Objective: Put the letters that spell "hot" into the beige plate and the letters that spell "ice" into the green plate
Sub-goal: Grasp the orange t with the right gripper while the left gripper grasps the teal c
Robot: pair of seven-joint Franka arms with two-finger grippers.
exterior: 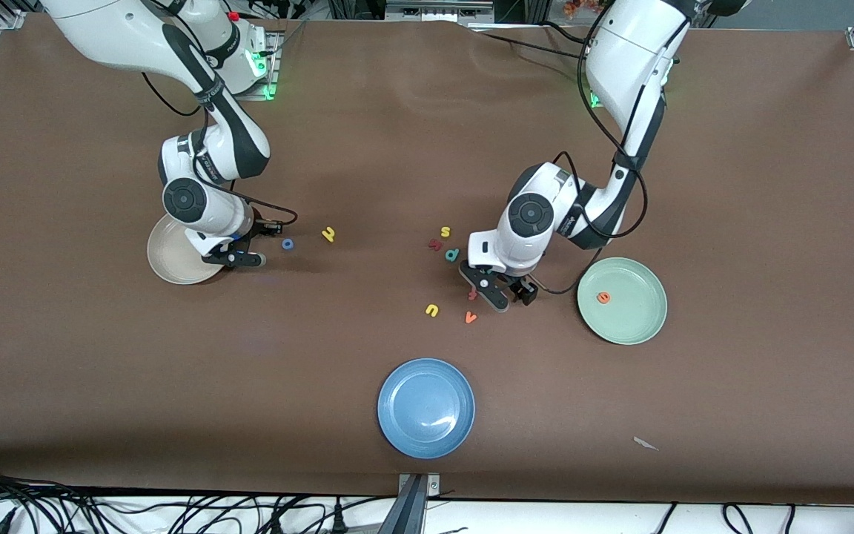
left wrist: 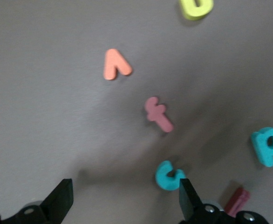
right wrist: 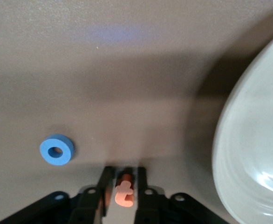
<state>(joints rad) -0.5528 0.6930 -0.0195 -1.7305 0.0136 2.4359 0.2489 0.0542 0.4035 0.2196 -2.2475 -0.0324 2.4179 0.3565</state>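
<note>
My left gripper must shift right before closing: the teal c [left wrist: 167, 175] is off centre at the right finger in the wrist view.
The orange t [right wrist: 125, 190] stands between the fingers of my right gripper [right wrist: 125, 179], which is shut on it. That gripper [exterior: 238, 258] is low beside the rim of the beige plate [exterior: 175, 256]. The blue o [exterior: 288, 243] and yellow h [exterior: 328, 234] lie close by on the table. My left gripper [left wrist: 126, 191] is open and low over the mat, one fingertip [left wrist: 187, 198] right beside the teal c [left wrist: 169, 176]. The dark red i [left wrist: 236, 201] lies near that finger. The green plate [exterior: 638, 326] holds the orange e [exterior: 603, 297].
Around the left gripper [exterior: 510, 294] lie the red-orange f [exterior: 472, 294], orange v [exterior: 471, 317], yellow u [exterior: 432, 310], teal p [exterior: 452, 254], yellow s [exterior: 445, 231] and another dark red letter [exterior: 434, 244]. A blue plate [exterior: 426, 408] sits nearest the front camera.
</note>
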